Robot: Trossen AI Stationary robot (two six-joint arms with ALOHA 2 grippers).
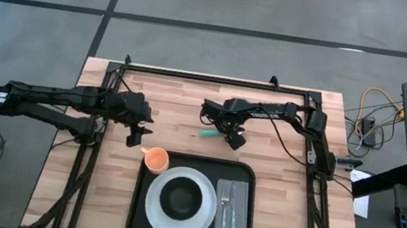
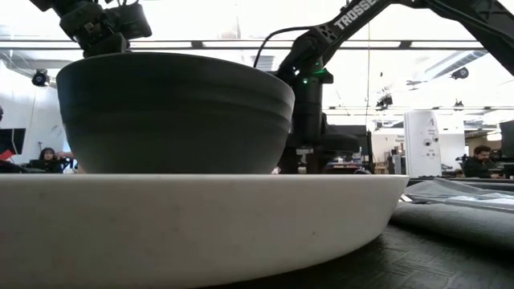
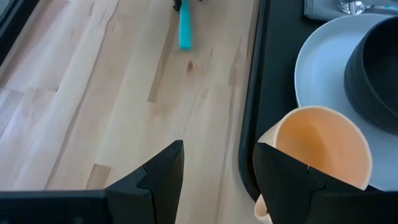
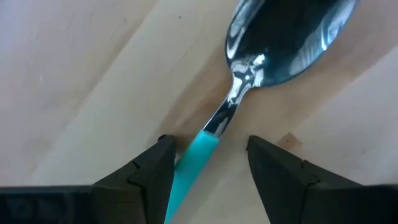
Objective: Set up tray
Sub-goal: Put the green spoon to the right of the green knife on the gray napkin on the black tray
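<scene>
The right gripper grabs the spoon by its teal handle (image 1: 209, 133) next, to set the spoon beside the knife on the grey napkin (image 1: 245, 187).
The black tray (image 1: 249, 173) lies at the table's near middle. It carries a white plate (image 1: 199, 223) with a dark bowl (image 1: 180, 198), and a grey napkin (image 1: 245, 187) under a fork (image 1: 223, 210) and a knife (image 1: 234, 212). An orange cup (image 1: 155, 158) stands upright at the tray's far left corner. My left gripper (image 1: 134, 137) is open just to the cup's left, and the cup (image 3: 323, 146) sits beside one finger. A spoon (image 1: 208, 132) with a teal handle (image 4: 199, 152) lies flat on the wood. My right gripper (image 4: 211, 146) is open, pointing down, fingers on either side of the handle.
A black frame rail (image 1: 217, 79) runs along the table's far edge, and more rails run down both sides. Bare wood (image 1: 189, 104) lies between the two arms. In the low view the bowl (image 2: 177, 112) and plate (image 2: 201, 217) fill the foreground.
</scene>
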